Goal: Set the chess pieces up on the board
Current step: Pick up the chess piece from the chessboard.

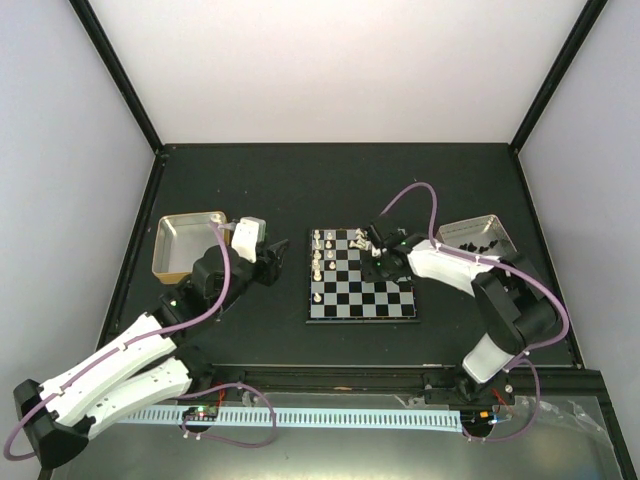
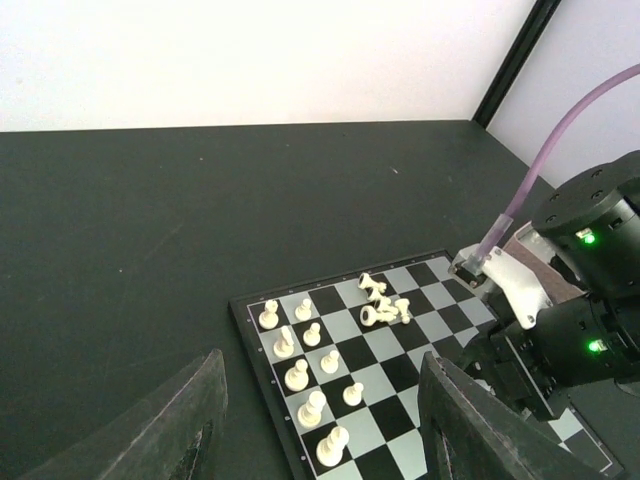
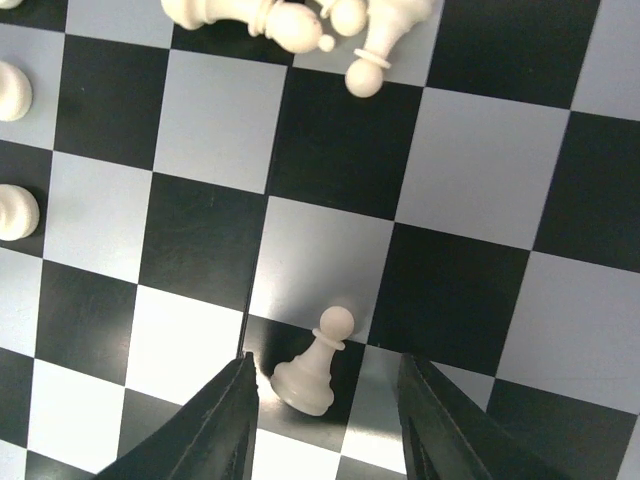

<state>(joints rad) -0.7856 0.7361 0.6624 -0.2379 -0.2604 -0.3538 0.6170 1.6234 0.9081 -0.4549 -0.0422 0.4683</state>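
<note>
The fingers reach down to the board [image 3: 375, 392] on either side of the white pawn's base [image 3: 304, 387], so it is time for my right gripper to close on the pawn.
The board [image 1: 362, 300] lies at the table's middle. Several cream-white chess pieces [image 1: 318, 256] stand in its two left columns, and a few lie toppled in a heap [image 1: 361, 240] at its far edge. My right gripper [image 1: 378, 263] hovers low over the board, open, with one toppled white pawn [image 3: 310, 372] lying between its fingers [image 3: 225, 420], closer to the left one and not squeezed. The toppled heap [image 3: 290, 22] shows at the top of the right wrist view. My left gripper [image 1: 277, 250] is open and empty, left of the board. Its view shows the board [image 2: 385, 345], the standing pieces [image 2: 300, 375] and the heap [image 2: 385, 306].
A gold metal tray [image 1: 170, 262] sits at the left behind my left gripper. A pale tray [image 1: 470, 223] at the right holds tiny black pieces [image 1: 480, 242]. Black frame posts stand at the table's far corners.
</note>
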